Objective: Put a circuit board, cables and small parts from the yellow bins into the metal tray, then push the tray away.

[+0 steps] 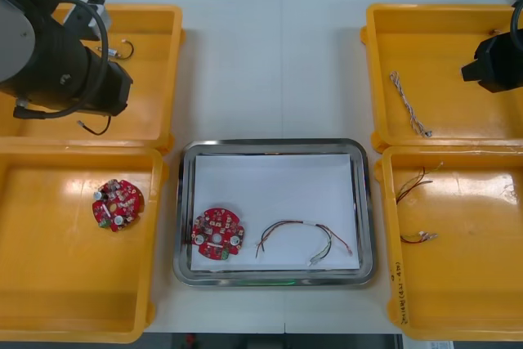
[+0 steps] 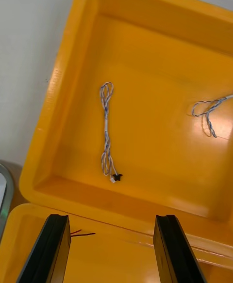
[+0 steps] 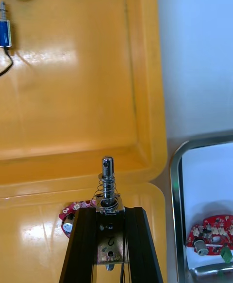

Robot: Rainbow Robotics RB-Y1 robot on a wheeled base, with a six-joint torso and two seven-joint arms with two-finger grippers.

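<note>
The right gripper grabs the long twisted cable by its narrow bound middle next, since loose loops spread at both ends.
My left gripper is shut on a small metal part with a spring, held over the wall between the two left yellow bins. The left arm hangs over the far left bin. My right gripper is open above the near wall of the far right bin, where a twisted blue and white cable lies ahead of the fingers. A second twisted cable lies farther off. The metal tray holds a round red circuit board and a red and black cable.
Another circuit board lies in the near left bin. Small metal parts with black leads rest in the far left bin. Thin red and black cables lie in the near right bin.
</note>
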